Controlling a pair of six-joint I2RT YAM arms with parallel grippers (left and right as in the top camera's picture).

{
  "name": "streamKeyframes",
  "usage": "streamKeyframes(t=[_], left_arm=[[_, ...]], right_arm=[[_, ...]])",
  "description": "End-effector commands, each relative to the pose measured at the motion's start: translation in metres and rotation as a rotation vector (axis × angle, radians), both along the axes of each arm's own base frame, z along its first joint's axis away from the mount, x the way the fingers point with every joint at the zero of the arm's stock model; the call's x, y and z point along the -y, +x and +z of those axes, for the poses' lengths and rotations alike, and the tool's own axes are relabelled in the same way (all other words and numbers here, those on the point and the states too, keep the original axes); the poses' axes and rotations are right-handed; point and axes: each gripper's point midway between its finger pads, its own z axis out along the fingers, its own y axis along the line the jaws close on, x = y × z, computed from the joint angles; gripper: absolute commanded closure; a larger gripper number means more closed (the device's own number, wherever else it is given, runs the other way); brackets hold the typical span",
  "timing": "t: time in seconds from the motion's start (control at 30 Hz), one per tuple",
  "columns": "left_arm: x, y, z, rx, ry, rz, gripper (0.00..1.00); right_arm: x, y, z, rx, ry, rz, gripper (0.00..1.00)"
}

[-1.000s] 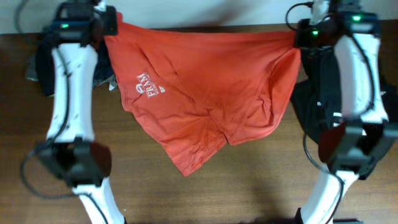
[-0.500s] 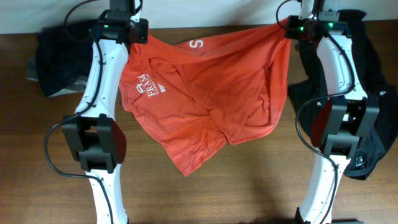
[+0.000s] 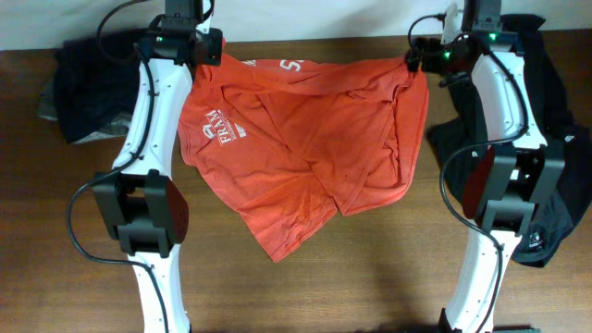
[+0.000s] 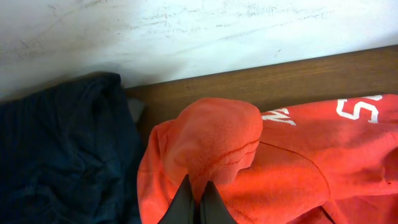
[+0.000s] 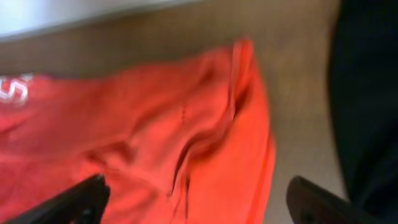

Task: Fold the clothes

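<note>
My right gripper grabs the T-shirt's far corner, opposite my left gripper's pinch, next. Then I spread the T-shirt's edge taut and fold.
The clothes [image 3: 305, 148], a red-orange T-shirt with a white chest logo [image 3: 220, 129], lie crumpled across the middle of the table, the far edge folded over with white lettering [image 3: 289, 65] showing. My left gripper [image 3: 197, 48] is at the shirt's far left corner. In the left wrist view it [image 4: 194, 194] is shut, pinching a bunched hump of the red fabric [image 4: 217, 134]. My right gripper [image 3: 418, 61] is at the far right corner. Its fingers stand wide apart over the shirt [image 5: 155, 124], so the right gripper [image 5: 199, 200] is open and holds nothing.
A dark navy pile [image 3: 88, 92] lies at the back left, right beside the pinched corner [image 4: 56, 155]. A black garment [image 3: 546, 185] lies along the right side under the right arm. A white wall [image 4: 186, 31] runs behind the table's back edge.
Both arms lowered the shirt's far edge toward the table. The right gripper then opened and let go of its corner, which dropped onto the table. The left stays shut on the fabric.
</note>
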Motion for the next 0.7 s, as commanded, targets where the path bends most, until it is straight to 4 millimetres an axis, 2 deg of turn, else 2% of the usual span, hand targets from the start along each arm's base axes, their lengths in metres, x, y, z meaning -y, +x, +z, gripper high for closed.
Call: streamKeyframes(t=[0.0,0.1,0.17,0.23,0.37,0.67], left_arm=[[-0.002,0.001,0.01,0.023,-0.017,0.009,0.99],[-0.002,0.001,0.01,0.023,-0.017,0.009,0.99],[-0.002,0.001,0.01,0.022,-0.017,0.01,0.99],[-0.002,0.001,0.01,0.021,-0.017,0.01,0.99],[-0.002,0.001,0.01,0.024,-0.018,0.01,0.99],[-0.002,0.001,0.01,0.024,-0.018,0.01,0.99]], right_arm=[[-0.033,-0.013,0.019,-0.018,0.036,0.061,0.13],[-0.054,-0.02,0.005,-0.067,0.023,0.093,0.22],[-0.056,-0.02,-0.005,-0.088,-0.033,0.064,0.33],[-0.051,-0.022,-0.017,-0.122,-0.081,-0.026,0.39],[-0.051,-0.027,-0.038,-0.166,-0.116,-0.097,0.45],[-0.05,-0.02,-0.072,-0.156,-0.09,-0.186,0.58]])
